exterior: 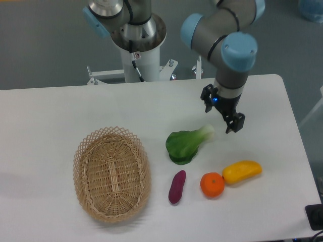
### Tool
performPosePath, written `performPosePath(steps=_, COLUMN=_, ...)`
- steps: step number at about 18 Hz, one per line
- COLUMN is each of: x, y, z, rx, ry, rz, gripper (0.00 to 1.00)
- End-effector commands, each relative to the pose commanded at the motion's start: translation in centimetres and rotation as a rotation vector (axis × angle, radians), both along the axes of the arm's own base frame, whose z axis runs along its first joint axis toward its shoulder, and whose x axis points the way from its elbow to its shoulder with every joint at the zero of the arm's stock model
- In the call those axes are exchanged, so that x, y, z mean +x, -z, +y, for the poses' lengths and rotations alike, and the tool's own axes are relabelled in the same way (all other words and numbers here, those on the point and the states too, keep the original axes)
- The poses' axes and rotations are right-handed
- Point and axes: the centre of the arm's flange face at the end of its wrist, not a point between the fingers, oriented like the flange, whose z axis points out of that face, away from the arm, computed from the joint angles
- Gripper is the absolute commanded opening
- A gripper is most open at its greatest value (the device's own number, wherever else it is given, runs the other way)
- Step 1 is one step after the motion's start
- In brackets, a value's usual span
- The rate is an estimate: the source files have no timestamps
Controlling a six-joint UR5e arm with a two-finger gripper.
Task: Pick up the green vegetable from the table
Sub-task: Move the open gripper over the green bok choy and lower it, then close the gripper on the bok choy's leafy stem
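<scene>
I need to pick up the green vegetable from the table, so my gripper should grab it next by its pale stalk end.
The green vegetable lies on the white table right of centre, dark leaves toward the front left, pale stalk end toward the back right. My gripper hangs just right of and behind the stalk end, above the table. Its two black fingers stand apart with nothing between them, so it is open and empty.
A woven wicker basket stands at the front left. A purple eggplant-like piece, an orange and a yellow fruit lie in a row in front of the vegetable. The robot base stands at the table's back edge.
</scene>
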Motion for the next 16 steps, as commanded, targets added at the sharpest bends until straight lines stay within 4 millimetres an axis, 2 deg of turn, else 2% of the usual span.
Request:
performPosePath(steps=1, x=0.6, y=0.8, z=0.4, rx=0.007, ry=0.003, rz=0.018, gripper=1.00)
performPosePath(steps=4, x=1.7, y=2.7, z=-0.3, rx=0.001, ry=0.015, rz=0.031, gripper=1.00)
performPosePath(steps=16, x=2.5, y=5.4, z=-0.6, rx=-0.017, ry=-0.021, rz=0.055, gripper=1.00)
